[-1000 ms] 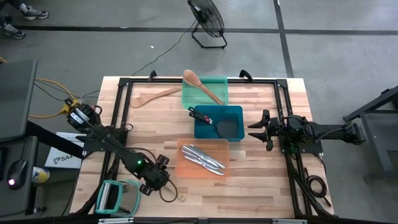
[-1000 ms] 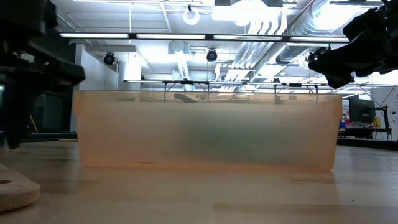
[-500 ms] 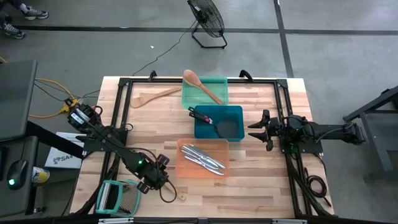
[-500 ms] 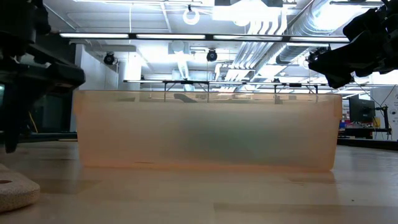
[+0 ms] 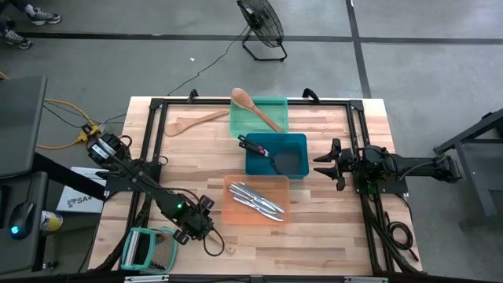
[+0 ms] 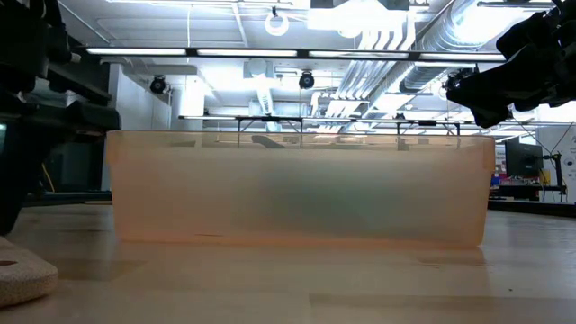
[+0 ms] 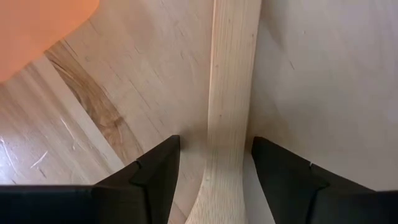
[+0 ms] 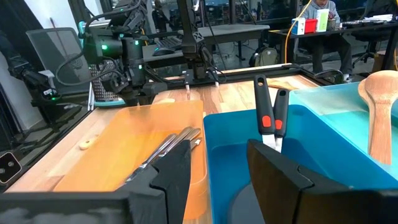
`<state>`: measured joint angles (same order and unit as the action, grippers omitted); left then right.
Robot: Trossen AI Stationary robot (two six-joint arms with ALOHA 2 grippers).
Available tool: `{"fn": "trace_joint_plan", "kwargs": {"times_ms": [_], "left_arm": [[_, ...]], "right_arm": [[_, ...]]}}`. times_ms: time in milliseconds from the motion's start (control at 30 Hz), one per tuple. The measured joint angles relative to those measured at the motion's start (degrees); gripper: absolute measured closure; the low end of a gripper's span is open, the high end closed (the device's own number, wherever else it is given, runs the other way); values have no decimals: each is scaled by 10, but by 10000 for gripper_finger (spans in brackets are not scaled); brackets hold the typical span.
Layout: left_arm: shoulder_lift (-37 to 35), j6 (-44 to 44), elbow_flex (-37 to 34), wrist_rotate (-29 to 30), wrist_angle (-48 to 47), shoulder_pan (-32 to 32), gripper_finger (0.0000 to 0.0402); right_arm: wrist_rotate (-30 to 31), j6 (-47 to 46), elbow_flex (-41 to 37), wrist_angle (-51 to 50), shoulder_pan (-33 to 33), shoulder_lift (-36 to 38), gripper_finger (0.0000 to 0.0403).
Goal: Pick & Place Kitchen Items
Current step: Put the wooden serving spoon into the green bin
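The left gripper grabs the wooden utensil's flat handle [image 7: 227, 112] next, to place the utensil in the green tray.
A pale wooden utensil [image 7: 230, 93] lies flat on the table near its front edge; its holed end [image 6: 11, 268] shows in the low view. My left gripper [image 7: 216, 142] points down over it, open, with one finger on each side of the handle; I cannot tell whether they touch it. In the high view this gripper [image 5: 207, 238] stands left of the orange tray [image 5: 236, 214], which holds silver knives [image 5: 258, 199]. My right gripper [image 5: 321, 163] waits level and open, right of the blue tray [image 5: 295, 141].
A wooden spoon [image 5: 255, 108] leans on the green tray [image 5: 279, 118]. A black spatula [image 5: 259, 148] lies in the blue tray. Another wooden spatula [image 5: 195, 122] lies on the table at the far left. A teal-framed rack [image 5: 145, 250] sits at the near left corner.
My left gripper has sunk a little toward the table over the wooden utensil, still open. Nothing else has moved.
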<state>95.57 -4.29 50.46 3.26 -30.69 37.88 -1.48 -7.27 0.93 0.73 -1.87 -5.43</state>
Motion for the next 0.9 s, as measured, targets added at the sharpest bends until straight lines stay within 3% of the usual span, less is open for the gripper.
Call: {"fn": "trace_joint_plan", "kwargs": {"times_ms": [233, 667, 900], "left_arm": [[5, 10, -1, 0, -7, 0, 206], [20, 14, -1, -15, -13, 0, 321], [18, 21, -2, -25, -13, 0, 332]], "right_arm": [[0, 0, 0, 0, 0, 0, 254], [0, 0, 0, 0, 0, 0, 254], [0, 0, 0, 0, 0, 0, 254]]}}
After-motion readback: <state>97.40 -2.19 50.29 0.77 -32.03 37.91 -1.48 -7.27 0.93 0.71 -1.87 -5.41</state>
